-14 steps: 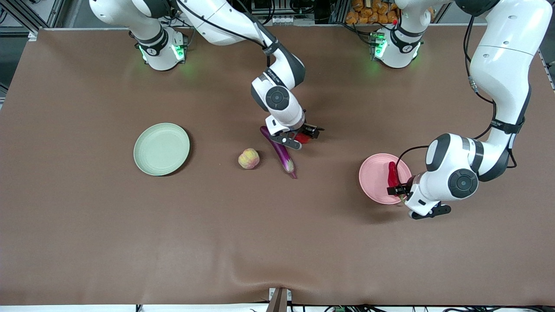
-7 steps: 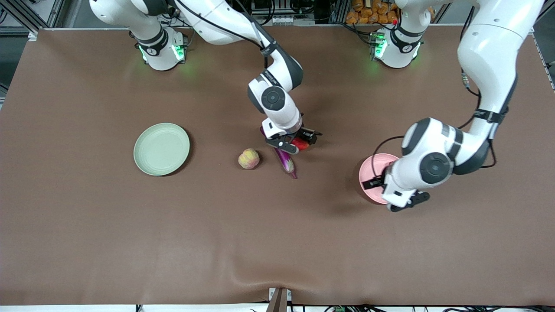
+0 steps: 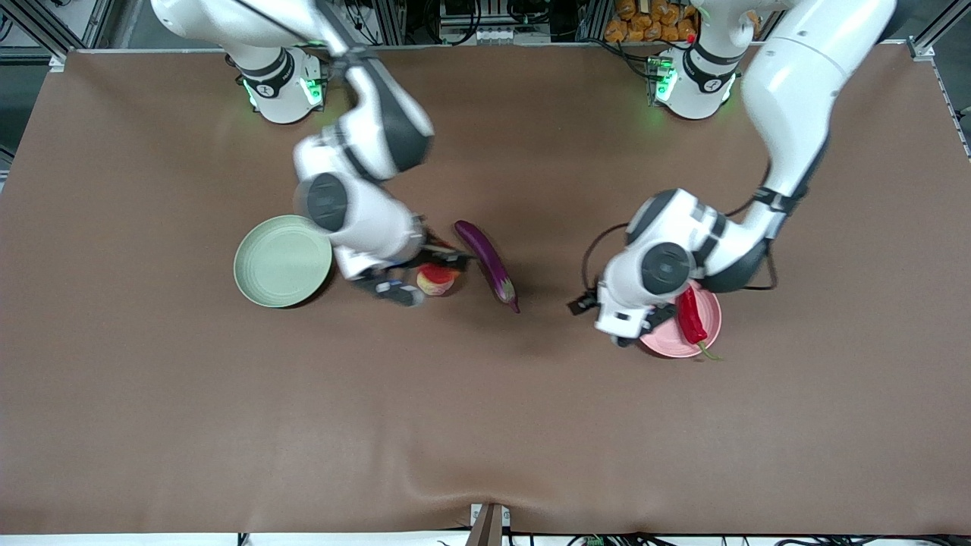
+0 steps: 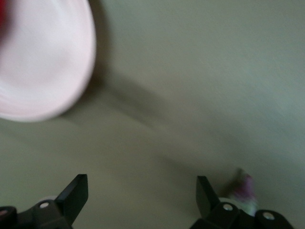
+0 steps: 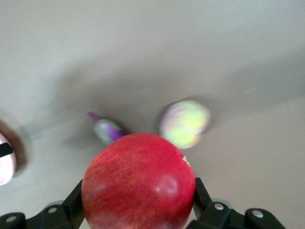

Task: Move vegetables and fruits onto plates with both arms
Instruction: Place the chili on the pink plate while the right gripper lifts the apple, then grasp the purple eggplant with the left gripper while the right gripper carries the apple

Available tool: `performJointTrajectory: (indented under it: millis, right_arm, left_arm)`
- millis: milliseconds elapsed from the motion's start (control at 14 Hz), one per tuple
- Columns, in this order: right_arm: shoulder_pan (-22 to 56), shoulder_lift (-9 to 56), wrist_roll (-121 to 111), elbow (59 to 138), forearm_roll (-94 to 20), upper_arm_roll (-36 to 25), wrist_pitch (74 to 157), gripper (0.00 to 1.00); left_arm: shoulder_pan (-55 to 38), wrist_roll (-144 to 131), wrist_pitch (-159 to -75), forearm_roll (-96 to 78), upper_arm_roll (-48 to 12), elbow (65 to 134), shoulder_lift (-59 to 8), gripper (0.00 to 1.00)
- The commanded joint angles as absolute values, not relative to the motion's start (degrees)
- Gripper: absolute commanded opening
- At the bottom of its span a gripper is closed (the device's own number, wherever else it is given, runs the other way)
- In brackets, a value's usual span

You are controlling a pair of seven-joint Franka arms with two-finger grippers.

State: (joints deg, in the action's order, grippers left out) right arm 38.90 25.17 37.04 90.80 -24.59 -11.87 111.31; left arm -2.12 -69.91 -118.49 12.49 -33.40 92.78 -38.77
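Observation:
I need to move the purple eggplant to the pink plate (image 3: 660, 345). My left gripper should first grab the eggplant by its thick purple body (image 3: 479, 245).
My right gripper (image 3: 426, 276) is shut on the round red apple (image 3: 436, 271), up in the air over the yellowish-pink peach (image 3: 436, 287). The right wrist view shows the apple (image 5: 138, 186) between the fingers, with the peach (image 5: 185, 123) and the eggplant's tip (image 5: 107, 130) below. The purple eggplant (image 3: 487, 261) lies beside the peach, toward the left arm's end. The pale green plate (image 3: 282, 261) is bare. The red chili (image 3: 690, 315) lies on the pink plate (image 3: 660, 345). My left gripper (image 3: 603, 322) is open and empty, over the table beside the pink plate (image 4: 43, 62).
The brown table has a small metal bracket at its edge nearest the front camera (image 3: 485, 485). The two arm bases (image 3: 281, 83) stand along the table's farthest edge. The left arm's wrist hangs over part of the pink plate.
My right gripper has lifted the apple from beside the eggplant and carried it toward the green plate. My left gripper has left the chili on the pink plate and moved toward the eggplant.

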Motion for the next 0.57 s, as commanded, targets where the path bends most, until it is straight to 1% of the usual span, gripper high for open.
performJointTrajectory:
  millis: [0, 71, 214, 286, 429, 500]
  right_arm:
    - [36.1, 21.5, 29.6, 96.4, -14.7, -13.2, 108.4, 0.50]
    - [34.6, 20.1, 26.9, 98.1, -13.1, -14.1, 107.7, 0.50]
    - [29.1, 18.6, 16.8, 100.9, -12.7, -14.3, 107.1, 0.50]
    - [26.3, 18.6, 10.8, 102.8, -12.6, -14.4, 108.3, 0.50]
    - [20.1, 18.7, -0.6, 106.0, -12.6, -14.4, 111.0, 0.50]
    - [17.4, 19.0, -5.1, 107.0, -12.6, -14.4, 111.6, 0.50]
  left_arm:
    - [-8.2, -78.1, -122.4, 11.8, -32.4, 90.7, -40.9, 1.00]
    - [-10.4, -81.4, -123.8, 11.8, -32.4, 90.1, -42.1, 1.00]
    - [-15.0, -87.0, -125.0, 12.2, -31.7, 88.2, -44.2, 0.92]
    - [-17.4, -88.8, -125.6, 12.1, -30.2, 87.9, -44.6, 0.86]
    - [-22.0, -91.2, -127.5, 11.8, -26.8, 87.9, -45.3, 0.85]
    - [-23.4, -92.9, -129.1, 11.7, -25.9, 87.9, -46.0, 0.81]
